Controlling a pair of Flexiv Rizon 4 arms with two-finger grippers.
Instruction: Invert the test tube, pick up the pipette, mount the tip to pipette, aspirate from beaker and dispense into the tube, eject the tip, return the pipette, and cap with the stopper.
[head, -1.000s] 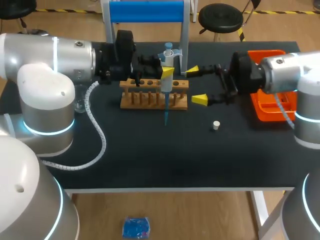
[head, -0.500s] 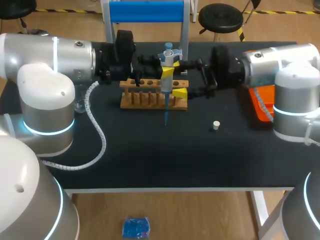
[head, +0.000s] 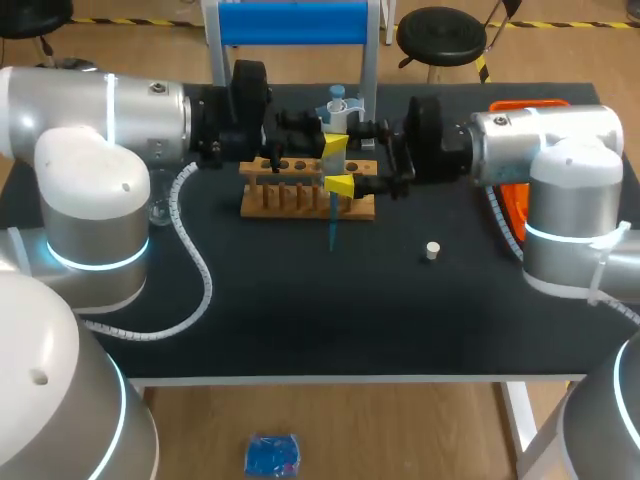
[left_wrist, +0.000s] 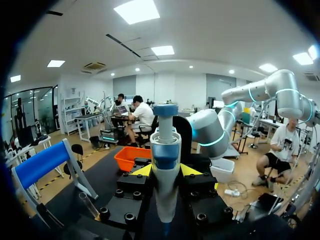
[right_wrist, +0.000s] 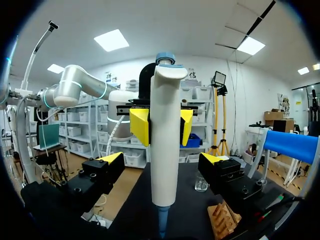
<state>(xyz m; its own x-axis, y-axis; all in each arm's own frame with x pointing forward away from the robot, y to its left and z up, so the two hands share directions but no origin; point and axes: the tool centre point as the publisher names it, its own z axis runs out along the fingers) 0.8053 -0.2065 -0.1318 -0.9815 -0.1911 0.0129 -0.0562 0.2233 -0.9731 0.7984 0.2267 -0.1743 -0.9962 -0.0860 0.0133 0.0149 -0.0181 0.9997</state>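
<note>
The robot's right gripper should next grab the pipette by the bare lower body, because the left gripper's yellow fingers already cover the pipette's upper body.
My left gripper is shut on the white and blue pipette, holding it upright over the wooden tube rack. The blue tip hangs from the pipette in front of the rack. In the left wrist view the pipette stands between the yellow fingertips. My right gripper comes in from the right and is open, one finger on each side of the pipette body without touching it. The white stopper lies on the table to the right.
An orange tray sits at the right edge, mostly hidden behind my right arm. A small glass beaker stands on the black table left of the rack. The blue-backed stand rises at the table's far edge.
My right arm has swung left from beside the orange tray, and its open fingers now straddle the pipette. The left arm and pipette have not moved.
</note>
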